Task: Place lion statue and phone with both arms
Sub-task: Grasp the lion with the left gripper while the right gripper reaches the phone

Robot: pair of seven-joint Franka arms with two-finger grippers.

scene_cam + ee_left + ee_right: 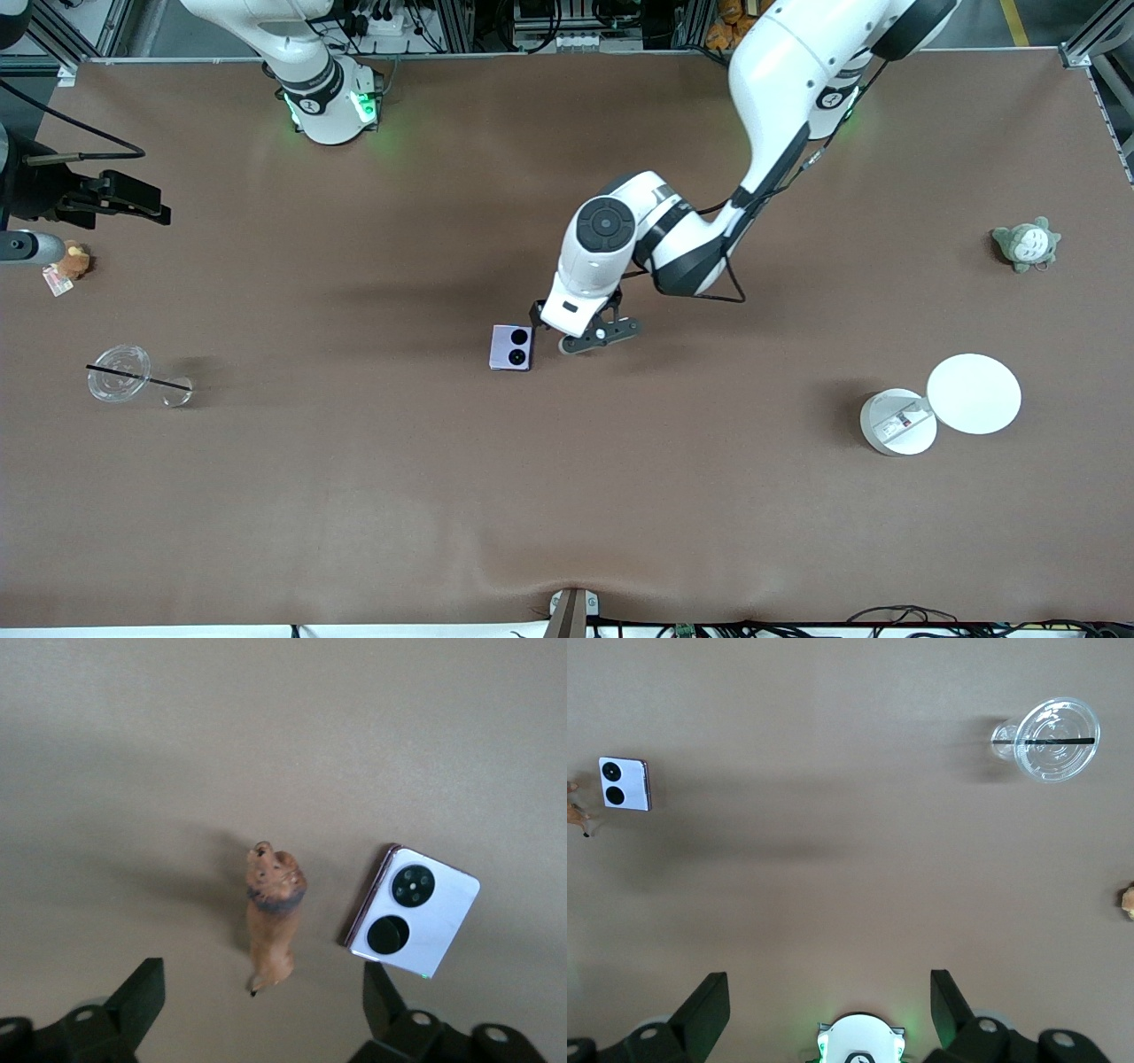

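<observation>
I need to grab the lion statue by its lower body (272, 947) below the dark mane (275, 903) with my left gripper next. Then I can place it.
The lion statue (273, 917), a small reddish-brown figurine, lies on the table next to the pale lavender phone (413, 911). My left gripper (263, 1014) hovers just above them, open and empty, its fingers (142, 997) wider apart than the lion and reaching just past its tail end. In the front view the phone (511, 347) lies mid-table and the left gripper (580, 335) hides the lion. My right gripper (830, 1014) is open and empty, high above the table, at the left edge of the front view. From there the phone (625, 784) and part of the lion (578, 815) show at the picture's edge.
A clear cup with a black straw (118, 373) and a brown plush with a tag (73, 261) lie toward the right arm's end. A grey-green plush (1026, 244) and two white round discs (973, 393) lie toward the left arm's end.
</observation>
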